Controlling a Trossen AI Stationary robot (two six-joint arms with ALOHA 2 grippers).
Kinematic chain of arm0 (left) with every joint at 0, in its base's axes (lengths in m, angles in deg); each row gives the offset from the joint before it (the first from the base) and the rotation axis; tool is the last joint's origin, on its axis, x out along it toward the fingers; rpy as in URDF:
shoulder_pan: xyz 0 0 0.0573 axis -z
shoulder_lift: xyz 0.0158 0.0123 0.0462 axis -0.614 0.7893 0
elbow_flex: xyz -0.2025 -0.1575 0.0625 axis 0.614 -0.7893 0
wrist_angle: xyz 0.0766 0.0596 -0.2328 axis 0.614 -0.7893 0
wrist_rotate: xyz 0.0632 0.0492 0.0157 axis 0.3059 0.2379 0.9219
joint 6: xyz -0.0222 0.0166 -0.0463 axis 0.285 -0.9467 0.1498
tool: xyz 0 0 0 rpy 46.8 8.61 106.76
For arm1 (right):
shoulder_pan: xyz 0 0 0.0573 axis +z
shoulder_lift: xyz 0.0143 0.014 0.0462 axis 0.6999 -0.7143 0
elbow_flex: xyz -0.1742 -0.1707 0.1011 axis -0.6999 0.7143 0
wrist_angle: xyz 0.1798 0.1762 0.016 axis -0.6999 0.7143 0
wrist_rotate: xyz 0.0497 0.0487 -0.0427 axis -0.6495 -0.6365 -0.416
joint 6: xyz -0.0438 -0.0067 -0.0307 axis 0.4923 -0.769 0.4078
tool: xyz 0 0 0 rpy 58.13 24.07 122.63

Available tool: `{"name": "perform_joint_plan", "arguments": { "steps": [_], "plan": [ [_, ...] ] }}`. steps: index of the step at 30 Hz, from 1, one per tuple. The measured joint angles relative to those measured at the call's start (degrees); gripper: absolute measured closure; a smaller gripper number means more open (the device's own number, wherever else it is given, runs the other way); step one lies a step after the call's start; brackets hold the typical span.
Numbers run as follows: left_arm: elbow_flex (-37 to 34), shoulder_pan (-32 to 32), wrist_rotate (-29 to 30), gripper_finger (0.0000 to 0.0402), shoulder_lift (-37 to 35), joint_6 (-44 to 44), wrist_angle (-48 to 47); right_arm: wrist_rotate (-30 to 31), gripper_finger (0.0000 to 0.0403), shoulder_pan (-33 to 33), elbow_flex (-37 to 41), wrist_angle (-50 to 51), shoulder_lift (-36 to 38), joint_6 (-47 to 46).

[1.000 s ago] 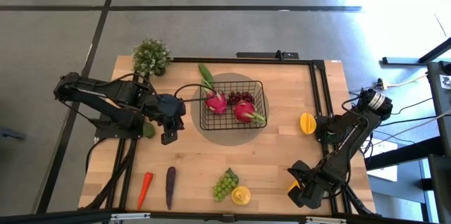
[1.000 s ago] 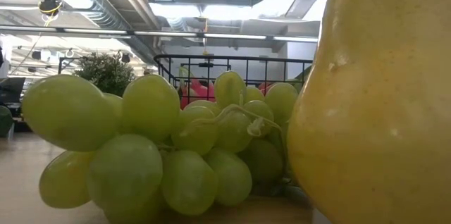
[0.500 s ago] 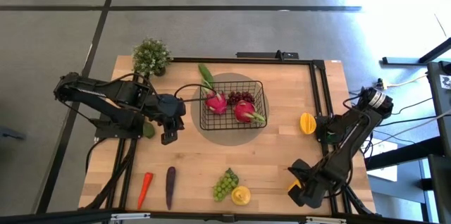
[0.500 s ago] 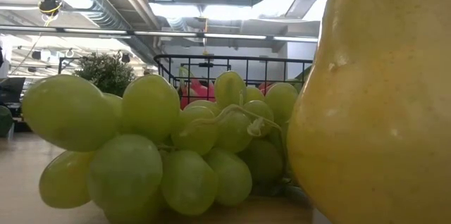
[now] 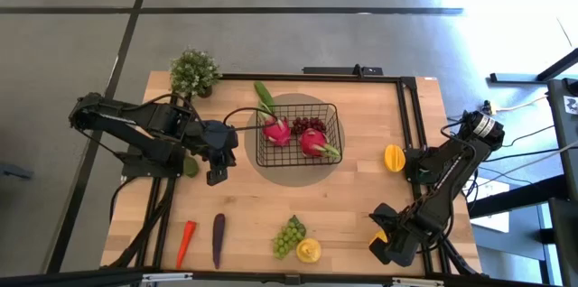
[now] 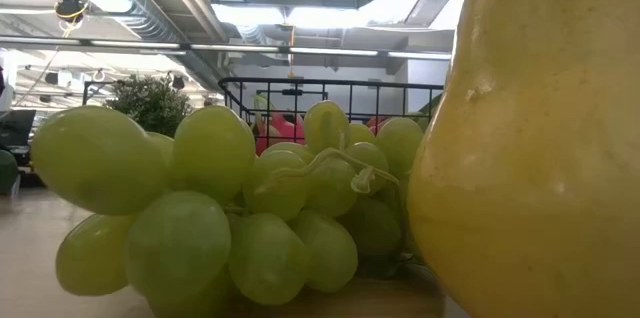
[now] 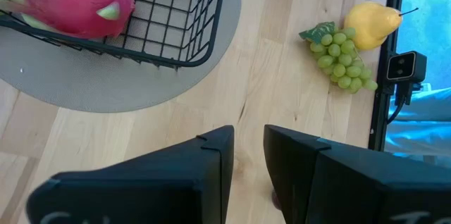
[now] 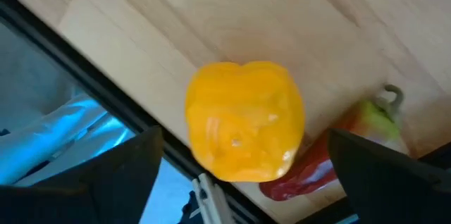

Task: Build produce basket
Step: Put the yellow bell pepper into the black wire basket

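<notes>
I should grab the yellow pepper by its rounded body (image 5: 379, 236) with my right gripper next. Then it can go into the black wire basket (image 5: 298, 134).
The black wire basket (image 5: 298, 134) sits on a round grey mat and holds two pink dragon fruits (image 5: 277, 131) and purple grapes (image 5: 310, 124). A green cucumber (image 5: 263, 98) leans on its far left rim. Green grapes (image 5: 289, 236) and a yellow fruit (image 5: 309, 251) lie at the near edge, with a carrot (image 5: 185, 242) and an eggplant (image 5: 218, 239) to their left. My right gripper (image 8: 246, 139) hovers open at the near right corner, its fingers on either side of a yellow pepper (image 8: 243, 122) beside a red chili (image 8: 299, 178). My left gripper (image 7: 246, 143) waits left of the basket with a narrow gap.
A potted plant (image 5: 194, 72) stands at the far left corner. Another yellow piece (image 5: 394, 157) lies right of the basket, and a green piece (image 5: 190, 167) lies under my left arm. A black frame rail (image 5: 411, 124) runs along the table's right side. Bare wood lies between the basket and the grapes.
</notes>
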Motion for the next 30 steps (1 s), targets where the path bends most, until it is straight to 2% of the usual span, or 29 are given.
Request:
{"name": "perform_joint_plan", "arguments": {
  "steps": [11,17,30],
  "plan": [
    [0.0,0.0,0.0,0.0333,0.0,0.0,0.0,-0.1,0.0023,0.0,0.0,-1.8,-0.6,-1.4],
    [0.0,0.0,0.0,0.0333,0.0,0.0,0.0,-2.1,0.0023,0.0,0.0,-2.3,-3.7,-1.1],
    [0.0,0.0,0.0,0.0333,0.0,0.0,0.0,-2.1,0.0023,0.0,0.0,-0.7,-9.7,-1.4]
  ]
}}
